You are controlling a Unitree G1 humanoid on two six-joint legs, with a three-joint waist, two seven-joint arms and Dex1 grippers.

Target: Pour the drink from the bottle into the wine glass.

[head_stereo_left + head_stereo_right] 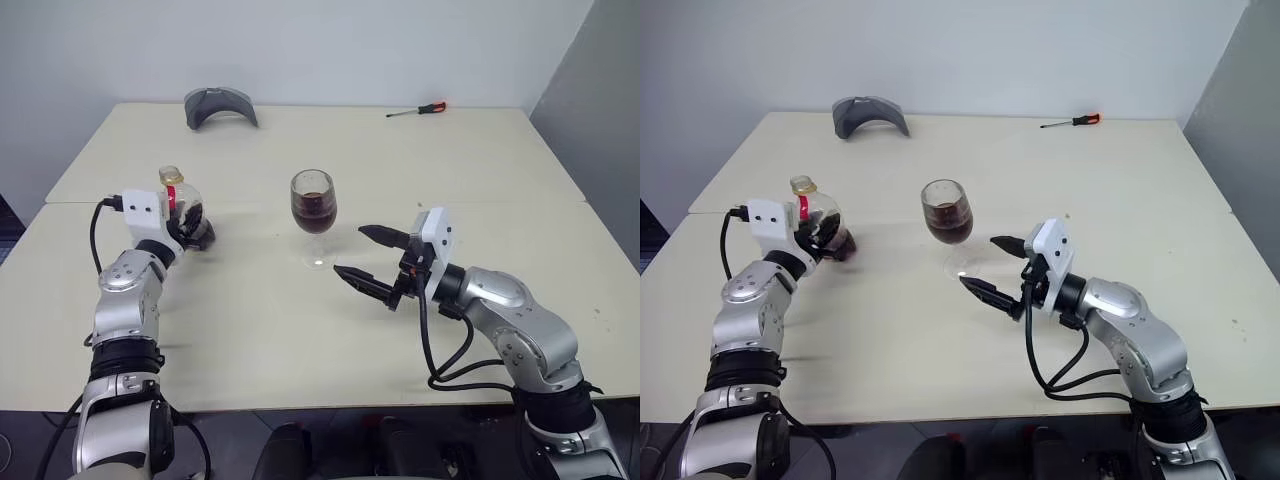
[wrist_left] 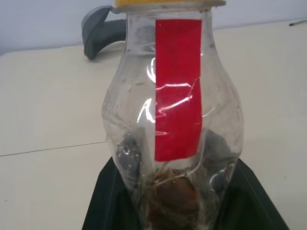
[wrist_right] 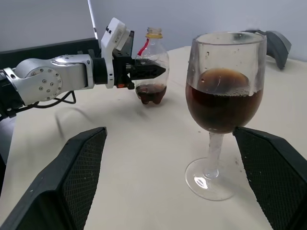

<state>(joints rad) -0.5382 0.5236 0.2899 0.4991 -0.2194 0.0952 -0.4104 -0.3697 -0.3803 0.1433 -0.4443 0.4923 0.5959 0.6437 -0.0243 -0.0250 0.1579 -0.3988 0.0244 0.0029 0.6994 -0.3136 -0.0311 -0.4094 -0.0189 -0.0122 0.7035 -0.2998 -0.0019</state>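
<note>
My left gripper should open now, because the upright bottle (image 1: pixel 186 200) (image 2: pixel 175 96) has its bottom down at the tabletop and would stand there.
The clear bottle (image 1: pixel 178 198), with its red label and yellowish neck ring, stands upright at the left, and my left gripper (image 1: pixel 197 228) is shut on its body. A little dark drink (image 3: pixel 151 92) lies at its bottom. I cannot tell whether its base touches the table. The wine glass (image 1: pixel 313 207) stands mid-table, about half full of dark drink (image 3: pixel 223 108). My right gripper (image 1: pixel 350 250) is open just right of the glass. Its fingers (image 3: pixel 67 177) point toward the stem and foot without reaching them.
A grey curved object (image 1: pixel 220 105) lies at the table's back left. A red-handled screwdriver (image 1: pixel 418 110) lies at the back right. A seam in the cream table (image 1: pixel 480 202) runs across behind the glass.
</note>
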